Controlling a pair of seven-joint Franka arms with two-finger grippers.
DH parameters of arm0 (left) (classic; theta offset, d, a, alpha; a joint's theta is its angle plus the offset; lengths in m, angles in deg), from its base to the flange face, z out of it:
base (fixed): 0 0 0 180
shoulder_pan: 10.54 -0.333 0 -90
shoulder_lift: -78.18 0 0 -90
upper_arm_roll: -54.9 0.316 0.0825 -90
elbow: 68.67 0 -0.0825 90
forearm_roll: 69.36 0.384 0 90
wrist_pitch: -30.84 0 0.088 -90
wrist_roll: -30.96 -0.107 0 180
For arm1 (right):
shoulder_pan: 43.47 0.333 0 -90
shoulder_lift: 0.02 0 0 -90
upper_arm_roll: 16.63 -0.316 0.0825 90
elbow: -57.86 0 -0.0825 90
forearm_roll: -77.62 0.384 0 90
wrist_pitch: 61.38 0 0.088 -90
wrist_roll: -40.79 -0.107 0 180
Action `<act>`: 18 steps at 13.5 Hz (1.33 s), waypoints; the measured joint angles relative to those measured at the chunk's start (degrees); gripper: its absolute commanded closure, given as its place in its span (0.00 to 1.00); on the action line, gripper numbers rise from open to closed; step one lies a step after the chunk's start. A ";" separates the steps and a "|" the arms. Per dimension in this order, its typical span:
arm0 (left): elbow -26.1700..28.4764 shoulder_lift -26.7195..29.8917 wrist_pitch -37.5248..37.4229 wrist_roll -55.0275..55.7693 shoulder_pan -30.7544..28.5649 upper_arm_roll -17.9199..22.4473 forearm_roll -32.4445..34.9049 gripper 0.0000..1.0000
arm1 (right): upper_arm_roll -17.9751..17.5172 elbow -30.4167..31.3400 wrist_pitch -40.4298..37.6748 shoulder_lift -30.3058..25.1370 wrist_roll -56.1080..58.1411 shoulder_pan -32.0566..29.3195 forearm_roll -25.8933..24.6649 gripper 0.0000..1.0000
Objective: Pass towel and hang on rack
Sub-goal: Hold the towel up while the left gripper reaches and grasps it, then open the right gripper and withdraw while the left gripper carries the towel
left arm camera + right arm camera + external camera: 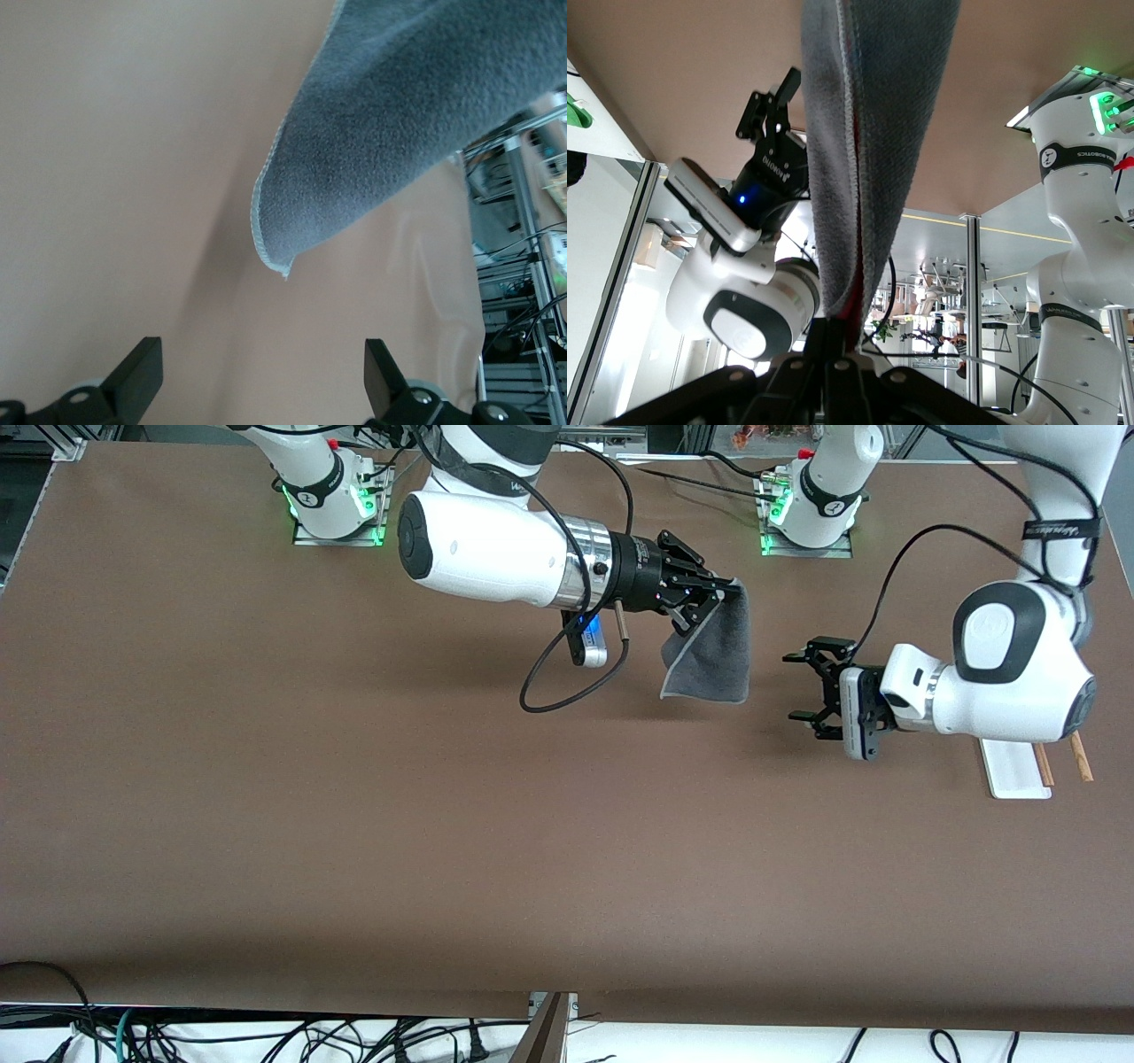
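Observation:
My left gripper is to take the dark grey towel from my right gripper and hang it on the rack, so next it should grab the towel by its free corner (278, 255).
My right gripper (725, 593) is shut on the top corner of the dark grey towel (711, 654), which hangs free above the middle of the table. In the right wrist view the towel (868, 133) hangs from the shut fingers, with a red patch showing at the grip. My left gripper (791, 687) is open and empty, level with the towel's lower edge and a short gap from it, toward the left arm's end. In the left wrist view the towel (390, 124) hangs ahead of the spread fingertips (137, 372). The rack (1036, 766) stands under the left arm, mostly hidden.
Both arm bases (332, 491) stand along the table edge farthest from the front camera. A black cable (567, 682) loops below the right wrist. The left arm's body shows in the right wrist view (744, 301).

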State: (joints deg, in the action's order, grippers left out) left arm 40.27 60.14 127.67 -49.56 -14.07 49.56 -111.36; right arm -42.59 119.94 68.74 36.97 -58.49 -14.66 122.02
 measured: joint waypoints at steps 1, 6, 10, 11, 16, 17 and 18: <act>0.77 -0.82 0.09 -3.31 0.02 -0.16 -3.13 0.00 | 0.00 0.00 0.00 0.00 0.00 0.01 0.00 1.00; 4.29 -2.08 2.57 -13.13 0.74 -1.92 -11.82 0.05 | 0.00 0.00 0.01 0.00 0.00 0.05 0.00 1.00; 6.93 -3.39 2.80 -20.18 0.95 -2.53 -16.73 0.39 | 0.00 0.00 0.01 0.00 0.00 0.06 0.00 1.00; 7.81 -3.57 2.80 -21.90 0.96 -2.61 -18.13 0.74 | 0.00 0.00 0.01 0.00 0.00 0.06 0.00 1.00; 8.70 -3.65 2.80 -24.45 0.95 -2.63 -20.15 1.00 | 0.00 0.00 0.01 0.00 -0.01 0.06 0.00 1.00; 8.70 -3.65 2.79 -24.47 0.94 -2.63 -20.18 1.00 | 0.00 0.00 0.01 0.00 -0.01 0.06 0.00 1.00; 8.69 -3.65 2.79 -24.49 0.91 -2.63 -20.18 1.00 | 0.00 0.00 0.01 0.00 -0.01 0.06 0.00 1.00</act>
State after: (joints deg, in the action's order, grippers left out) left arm 48.97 56.49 130.47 -74.06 -13.16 46.93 -131.54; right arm -42.59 119.94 68.75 36.97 -58.50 -14.60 122.02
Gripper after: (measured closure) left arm 0.872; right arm 0.982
